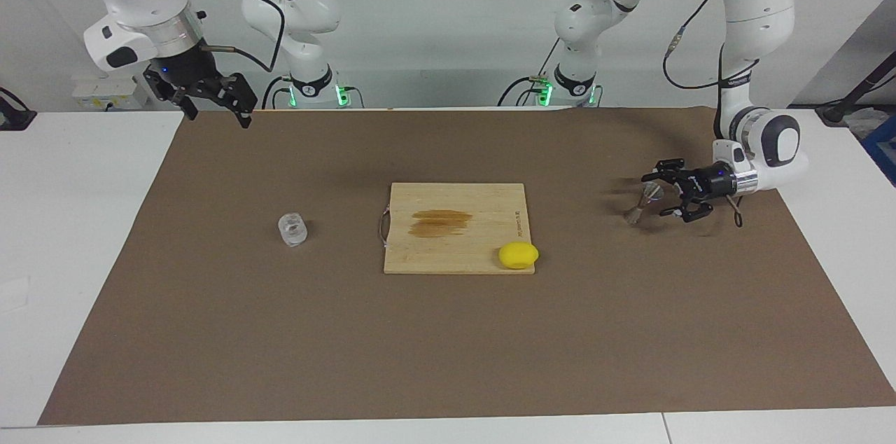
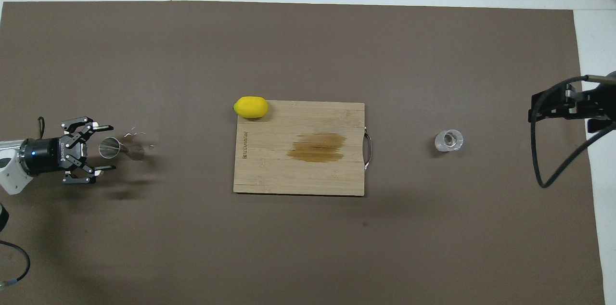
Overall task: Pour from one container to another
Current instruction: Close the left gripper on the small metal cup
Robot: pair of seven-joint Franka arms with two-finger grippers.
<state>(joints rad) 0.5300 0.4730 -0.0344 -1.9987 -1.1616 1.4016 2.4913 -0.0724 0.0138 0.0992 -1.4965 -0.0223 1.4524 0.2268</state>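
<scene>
The jigger's cones slope outward toward both ends from where they meet. My left gripper next needs to take hold of it there, by its narrow middle.
The clear glass cup stands on the brown mat toward the right arm's end. The silvery hourglass jigger stands toward the left arm's end. My left gripper lies low and sideways at the jigger, open, with one finger on each side of its upper cone. I cannot tell whether the fingers touch it. My right gripper hangs open and empty high over the middle of the mat's side edge at the right arm's end, well apart from the glass cup.
A wooden cutting board with a dark stain lies mid-mat between the two containers. A yellow lemon rests at the board's corner farthest from the robots, toward the left arm's end. White table surrounds the mat.
</scene>
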